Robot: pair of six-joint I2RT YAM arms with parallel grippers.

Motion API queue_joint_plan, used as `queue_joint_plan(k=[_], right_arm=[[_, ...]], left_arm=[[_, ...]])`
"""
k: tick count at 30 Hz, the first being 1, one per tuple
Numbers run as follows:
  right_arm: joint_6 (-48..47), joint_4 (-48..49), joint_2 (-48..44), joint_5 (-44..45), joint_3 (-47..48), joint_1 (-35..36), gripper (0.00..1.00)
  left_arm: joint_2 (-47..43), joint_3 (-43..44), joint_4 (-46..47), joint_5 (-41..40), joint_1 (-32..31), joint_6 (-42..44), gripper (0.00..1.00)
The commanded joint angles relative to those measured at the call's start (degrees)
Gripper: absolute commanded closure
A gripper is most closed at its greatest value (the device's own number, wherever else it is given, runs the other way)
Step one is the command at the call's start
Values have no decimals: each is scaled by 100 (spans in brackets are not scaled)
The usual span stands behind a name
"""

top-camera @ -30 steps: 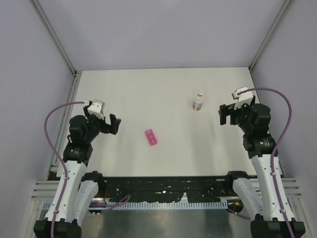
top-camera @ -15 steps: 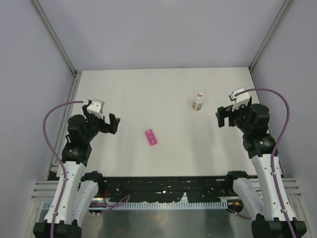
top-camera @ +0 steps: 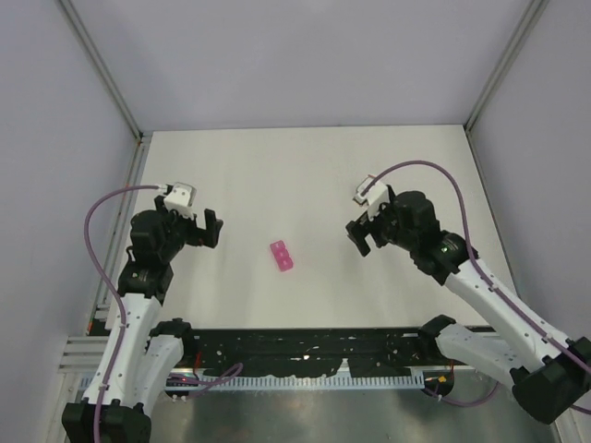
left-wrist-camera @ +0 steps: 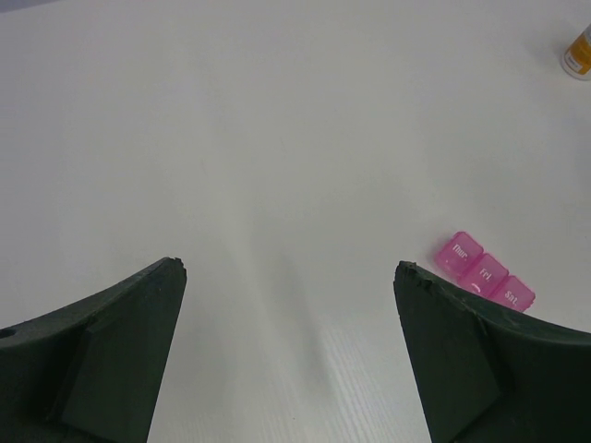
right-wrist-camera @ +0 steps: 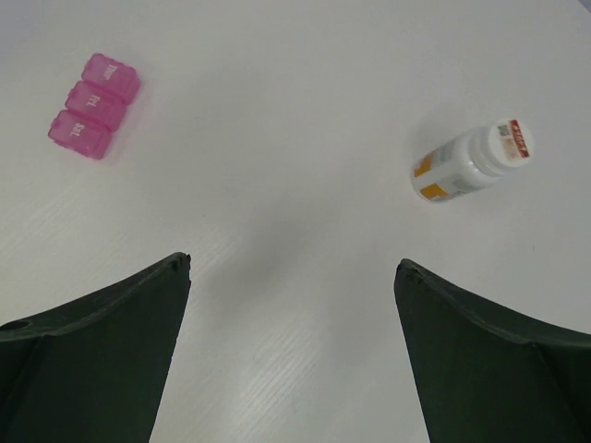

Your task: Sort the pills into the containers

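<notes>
My right gripper grabs the pill box by its Sat end section (top-camera: pixel 285 265) (right-wrist-camera: pixel 79 135) next, so the lid at the pill box's opposite end stays free to open.
The pink pill box (top-camera: pixel 283 256), a strip of three joined lidded compartments, lies on the white table between the arms. It shows at the right in the left wrist view (left-wrist-camera: pixel 485 274) and at the upper left in the right wrist view (right-wrist-camera: pixel 92 104). My left gripper (top-camera: pixel 214 229) is open and empty, left of the box (left-wrist-camera: pixel 288 266). My right gripper (top-camera: pixel 362 235) (right-wrist-camera: pixel 294 260) is open and empty, right of the box. No loose pills show.
A small white bottle with an orange label (right-wrist-camera: pixel 471 161) lies or stands beyond the right gripper; it also shows at the far right of the left wrist view (left-wrist-camera: pixel 579 51). In the top view my right arm hides it. Walls enclose the table (top-camera: pixel 277 166).
My right arm has swung left and forward toward the table's middle, now covering the bottle in the top view. The left arm has barely moved. The pill box has not moved.
</notes>
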Motion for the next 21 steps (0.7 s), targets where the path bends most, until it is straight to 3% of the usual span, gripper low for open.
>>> queue_joint_plan(k=[1,8,21], right_arm=[[218,653,535,471,114,799,5],[569,1321,2027,903,395,2091,5],[2019,1814,4225,536,1590,2857,0]], left_arm=[[-15,-50,407,-227,22,57,1],[-76,-94,469,-482,31,153,1],[-173,-50,434,-675,22,171,1]])
